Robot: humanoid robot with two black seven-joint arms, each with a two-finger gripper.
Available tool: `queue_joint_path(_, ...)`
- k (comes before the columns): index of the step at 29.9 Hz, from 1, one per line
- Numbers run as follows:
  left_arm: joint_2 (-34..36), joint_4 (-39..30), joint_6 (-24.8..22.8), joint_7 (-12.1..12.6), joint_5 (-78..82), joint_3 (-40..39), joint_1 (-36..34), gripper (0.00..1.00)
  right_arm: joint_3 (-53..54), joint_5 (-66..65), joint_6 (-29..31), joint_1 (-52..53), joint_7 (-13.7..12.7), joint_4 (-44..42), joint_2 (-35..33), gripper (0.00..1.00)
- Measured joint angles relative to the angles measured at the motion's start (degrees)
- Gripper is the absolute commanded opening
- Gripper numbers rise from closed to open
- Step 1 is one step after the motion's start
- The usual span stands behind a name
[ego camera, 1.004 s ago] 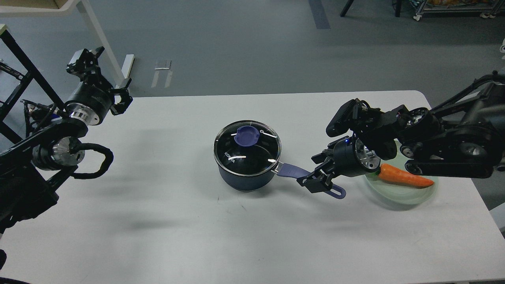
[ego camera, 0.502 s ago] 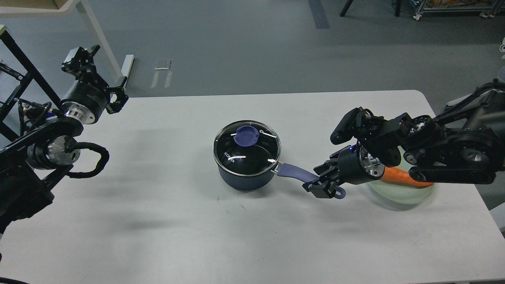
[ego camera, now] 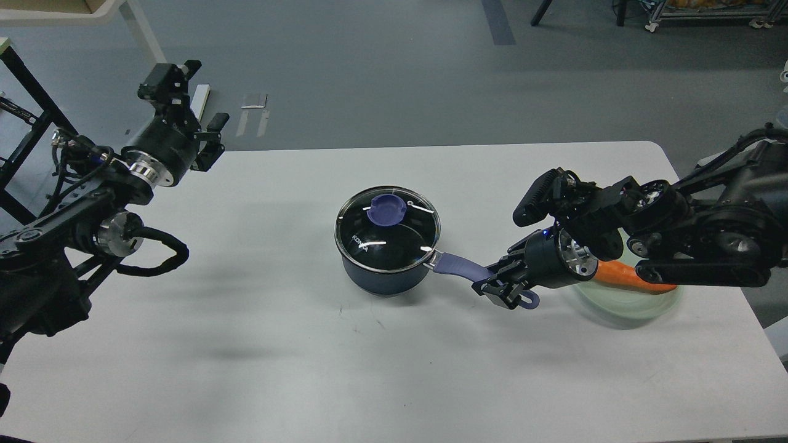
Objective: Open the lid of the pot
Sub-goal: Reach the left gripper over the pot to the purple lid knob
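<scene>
The glass lid (ego camera: 386, 231) is too wide for the fingertips. Next, my left gripper grabs the lid by its narrow blue knob (ego camera: 386, 210).
A dark blue pot (ego camera: 385, 271) stands in the middle of the white table (ego camera: 246, 357). Its glass lid (ego camera: 386, 231) sits on it, with a blue knob (ego camera: 384, 210) on top. The pot's blue handle (ego camera: 458, 268) points right. My right gripper (ego camera: 500, 288) is shut on the far end of that handle. My left gripper (ego camera: 194, 101) is up above the table's far left edge, well away from the pot, with its two fingers apart and nothing between them.
A pale green plate (ego camera: 628, 301) with an orange carrot (ego camera: 628, 275) on it lies right of the pot, partly behind my right arm. A black frame (ego camera: 28, 92) and a white table leg (ego camera: 144, 31) stand on the floor at the far left.
My right gripper has closed on the pot handle and the pot has stayed where it was. My left arm has swung right and up toward the table's far left edge.
</scene>
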Motion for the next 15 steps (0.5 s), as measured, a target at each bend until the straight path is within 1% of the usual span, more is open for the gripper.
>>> queue_joint_path(3, -0.1, -1.6, 0.4, 0.0, 4.5, 0.8, -0.3, 0.99, 0.1, 0.0, 0.0, 0.0, 0.0, 0.0, 0.0, 0.25)
queue_joint_path(6, -0.4, -10.4, 4.5, -0.1, 22.4, 1.6, -1.6, 0.99, 0.1, 0.0, 0.0, 0.1, 0.0, 0.0, 0.0, 0.25)
queue_joint_path(8, -0.6, -13.2, 5.9, -0.1, 34.0, 2.6, -2.8, 0.99, 0.0, 0.0, 0.1, 0.2, 0.0, 0.0, -0.1, 0.25)
queue_joint_path(12, -3.5, -14.5, 7.1, -0.1, 52.2, 7.6, -6.9, 0.99, 0.0, 0.0, 0.1, 0.4, 0.1, -0.1, -0.1, 0.25)
queue_joint_path(15, -4.9, -14.1, 9.9, 0.0, 62.3, 12.1, -9.5, 0.99, 0.0, 0.0, 0.1, 0.4, 0.1, -0.1, -0.1, 0.25)
